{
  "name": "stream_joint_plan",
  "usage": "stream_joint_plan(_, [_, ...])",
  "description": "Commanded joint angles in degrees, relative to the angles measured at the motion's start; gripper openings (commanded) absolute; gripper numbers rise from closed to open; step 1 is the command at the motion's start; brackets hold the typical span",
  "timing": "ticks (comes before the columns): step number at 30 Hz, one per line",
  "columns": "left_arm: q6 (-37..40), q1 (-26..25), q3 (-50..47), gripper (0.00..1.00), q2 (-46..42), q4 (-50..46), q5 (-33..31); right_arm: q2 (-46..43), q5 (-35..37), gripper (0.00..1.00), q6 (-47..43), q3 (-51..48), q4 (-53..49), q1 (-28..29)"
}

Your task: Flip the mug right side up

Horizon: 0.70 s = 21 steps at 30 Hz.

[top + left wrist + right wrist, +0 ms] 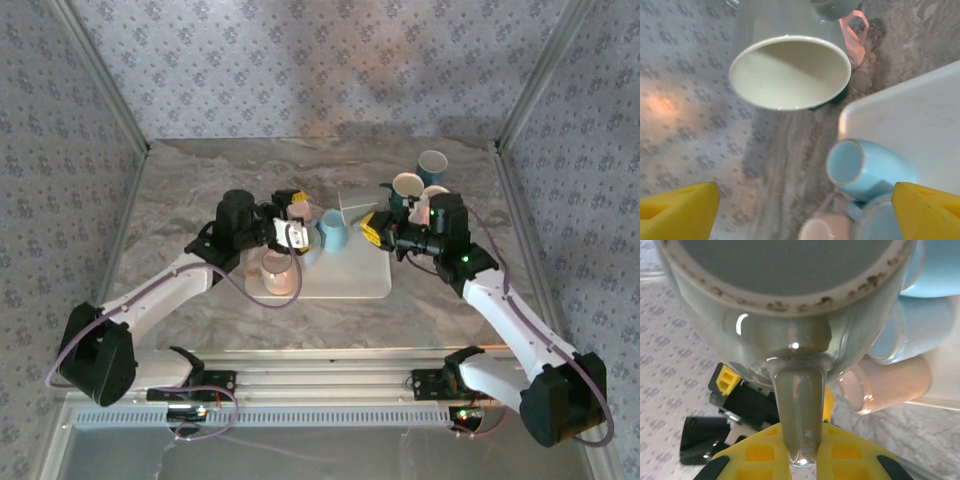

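Next, my left gripper grabs the grey mug's rim [342,208] [788,108] at the mug's opening to set the mug upright.
My right gripper [373,231] is shut on the handle [800,410] of a glossy grey mug [355,207]. It holds the mug in the air, tipped on its side, over the back of the white tray [345,285]. In the right wrist view the mug [790,315] looms large, with its handle pinched between the yellow pads [760,455] of the right gripper [802,452]. In the left wrist view the mug's cream mouth [790,72] faces the camera. My left gripper [297,226] stands open just left of the mug, its yellow fingertips [680,210] wide apart with nothing between them.
A light blue mug [332,233] stands upright between the grippers, and a pink mug [280,272] stands on the tray's left part. Several more mugs [420,180] cluster at the back right. Wallpapered walls enclose the marble table [200,200].
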Motion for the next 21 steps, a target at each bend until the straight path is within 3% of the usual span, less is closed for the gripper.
stream_joint_plan(1, [5.6,-0.2,4.6,0.86,0.7,4.6,3.2,0.8,-8.9,0.00,-1.3,4.3,4.3,-1.3])
stream_joint_plan(10, [6.8,-1.1,9.2,0.69,1.1,1.7,5.0,3.1,-12.6,0.00,-1.9,5.6,6.1,-2.3])
stream_joint_plan(14, [10.0,-1.6,11.6,0.65,1.8,-4.6,6.0,3.4,-12.7,0.00,-1.2,6.1,7.5,-2.0])
stream_joint_plan(21, [7.9,-2.3,12.0,0.60,4.4,0.1,5.8,3.5,-12.7,0.00,-0.8,6.4,8.4,-0.9])
